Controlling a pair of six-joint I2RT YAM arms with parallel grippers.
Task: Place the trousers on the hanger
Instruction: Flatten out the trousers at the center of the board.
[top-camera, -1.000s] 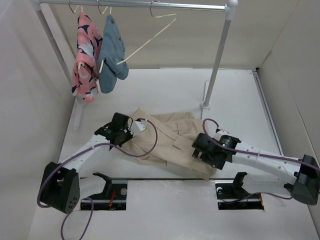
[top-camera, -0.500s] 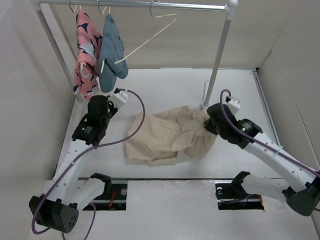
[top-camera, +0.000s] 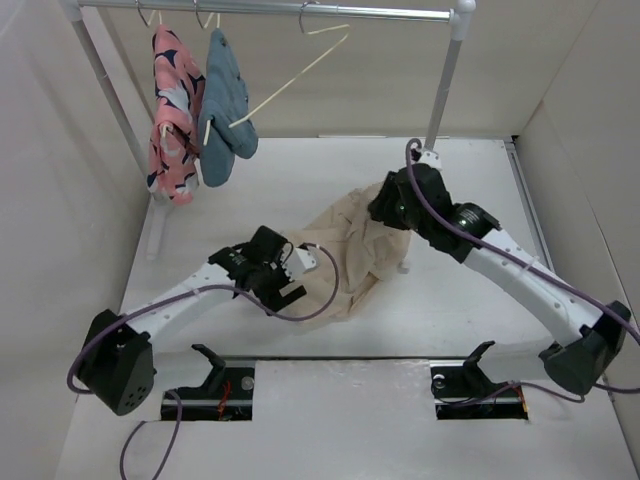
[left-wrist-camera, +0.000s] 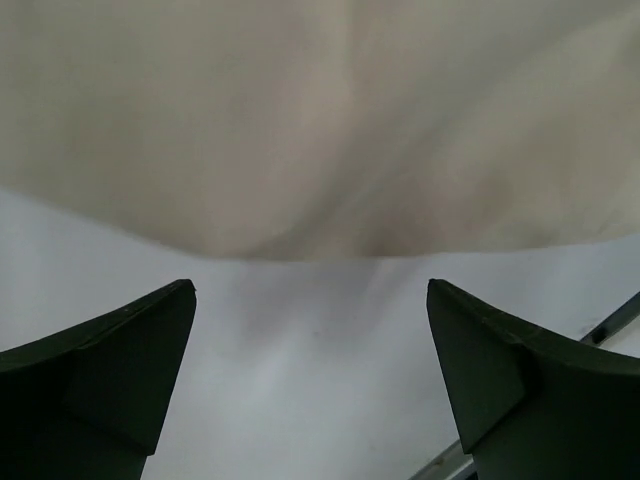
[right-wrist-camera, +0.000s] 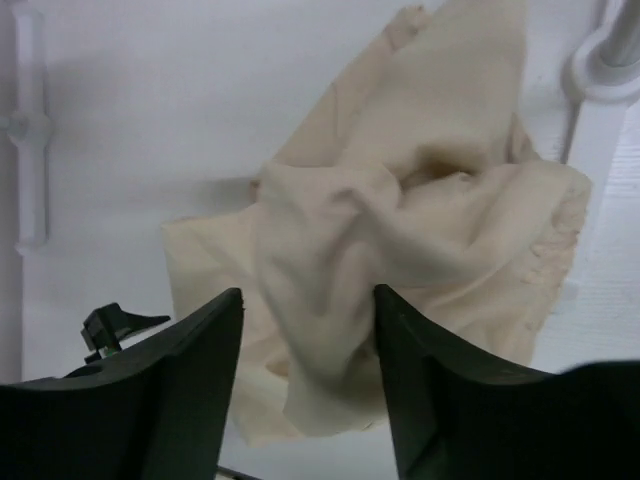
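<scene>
I should next use my right gripper to grab the trousers by the raised fold near the gathered end. The opposite end then stays free to straighten for hanging.
The beige trousers lie bunched and wrinkled on the white table, and they fill the right wrist view. My left gripper sits low at their left edge. It is open, with bare table between its fingers and the cloth's edge just ahead. My right gripper hovers over the trousers' far right part. Its jaws stand apart, a raised fold showing below between them, nothing clamped. The cream hanger hangs tilted from the rail, apart from both grippers.
A grey rail spans the back on two posts. On it hang a pink patterned garment and a blue denim garment. The right post and its foot stand close behind the right gripper. White walls enclose both sides.
The left arm swung from near the rack's left post down to the trousers' left edge and its jaws opened. The right arm moved up-left toward the post, bunching the trousers; its jaws parted.
</scene>
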